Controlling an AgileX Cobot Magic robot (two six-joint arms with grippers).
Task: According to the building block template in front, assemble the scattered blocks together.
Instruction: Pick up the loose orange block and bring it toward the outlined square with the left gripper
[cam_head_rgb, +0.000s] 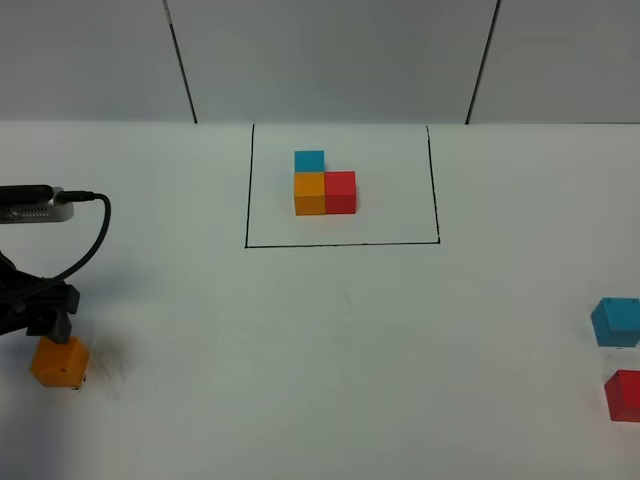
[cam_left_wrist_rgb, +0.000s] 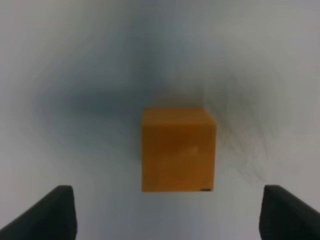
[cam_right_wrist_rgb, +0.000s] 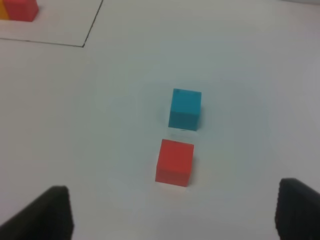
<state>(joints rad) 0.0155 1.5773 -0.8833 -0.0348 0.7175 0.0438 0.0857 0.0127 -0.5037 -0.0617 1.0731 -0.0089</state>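
Next, my left gripper grabs the loose orange cube (cam_head_rgb: 60, 362) by its two opposite sides to build the template's shape (cam_head_rgb: 323, 185).
The building block template (cam_head_rgb: 325, 185) is an L of blue, orange and red cubes inside a black drawn outline (cam_head_rgb: 340, 243) at the table's middle back. The loose orange cube (cam_head_rgb: 60, 362) sits at the far left. My left gripper (cam_head_rgb: 52, 325) hangs just above it. In the left wrist view the gripper (cam_left_wrist_rgb: 172, 215) is open and the orange cube (cam_left_wrist_rgb: 178, 150) lies just ahead of its spread fingertips (cam_left_wrist_rgb: 57, 212), untouched. The loose light blue cube (cam_head_rgb: 616, 322) and red cube (cam_head_rgb: 624, 394) sit at the far right. My right gripper (cam_right_wrist_rgb: 175, 212) is open above and in front of them (cam_right_wrist_rgb: 185, 108) (cam_right_wrist_rgb: 174, 161).
A black cable and a grey camera unit (cam_head_rgb: 35, 205) stick out over the left arm. A corner of the template's outline (cam_right_wrist_rgb: 92, 25) and its red cube (cam_right_wrist_rgb: 19, 9) show in the right wrist view. The white table (cam_head_rgb: 330, 350) meets a grey panelled wall at the back.
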